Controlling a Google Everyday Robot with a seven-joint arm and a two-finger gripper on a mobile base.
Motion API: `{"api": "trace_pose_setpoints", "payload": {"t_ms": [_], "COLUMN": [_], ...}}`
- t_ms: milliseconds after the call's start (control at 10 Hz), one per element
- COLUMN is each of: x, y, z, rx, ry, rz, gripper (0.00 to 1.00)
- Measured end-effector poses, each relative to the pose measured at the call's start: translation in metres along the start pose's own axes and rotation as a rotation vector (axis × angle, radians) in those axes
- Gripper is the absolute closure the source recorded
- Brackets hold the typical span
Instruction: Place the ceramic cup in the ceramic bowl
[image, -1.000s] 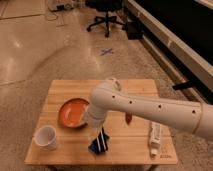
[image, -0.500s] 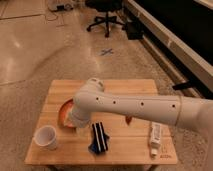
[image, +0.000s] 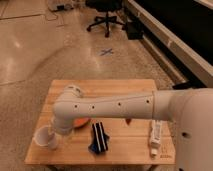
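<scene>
The robot should next set the cup inside the ceramic bowl (image: 80, 122), so its gripper should grab the ceramic cup's rim (image: 47, 130).
The ceramic cup (image: 43, 136), small, white and round, stands upright near the front left corner of the wooden table (image: 125, 87). My gripper (image: 53, 140) hangs from the bent white arm and has come down at the cup's right side, open, with one finger close against the cup's rim. Of the ceramic bowl (image: 80, 122) only an orange sliver shows under the arm, just right of the cup. The rest of the bowl is hidden behind the forearm.
A dark blue and black packet (image: 99, 137) lies front centre. A white printed tube (image: 156, 135) lies near the right edge, and a small red thing (image: 129, 121) peeks out under the arm. An office chair (image: 106, 15) stands far back on the floor.
My arm has swung left across the table, from above the bowl and packet to the cup, and lowered there. The bowl is now mostly covered. The cup has not moved.
</scene>
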Motion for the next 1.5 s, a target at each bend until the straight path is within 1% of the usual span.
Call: {"api": "trace_pose_setpoints", "payload": {"t_ms": [300, 500, 600, 700, 800, 900, 1000, 1200, 1300, 1400, 1500], "x": [-0.003, 0.000, 0.003, 0.005, 0.005, 0.004, 0.003, -0.002, -0.004, -0.005, -0.004], "y": [-0.017, -0.021, -0.021, -0.020, -0.019, -0.019, -0.019, -0.020, -0.023, -0.027, -0.034], "z": [0.017, 0.028, 0.032, 0.035, 0.038, 0.040, 0.041, 0.038, 0.032, 0.024, 0.009], "rx": [-0.027, -0.048, -0.056, -0.065, -0.071, -0.075, -0.079, -0.072, -0.058, -0.041, -0.011], "ry": [0.024, 0.042, 0.050, 0.057, 0.059, 0.057, 0.052, 0.034, 0.025, 0.019, 0.019], "rz": [-0.037, -0.042, -0.039, -0.034, -0.028, -0.021, -0.013, 0.002, 0.008, 0.010, 0.011], "gripper": [0.35, 0.35, 0.38, 0.45, 0.57, 0.66, 0.75, 0.95, 1.00, 1.00, 1.00]}}
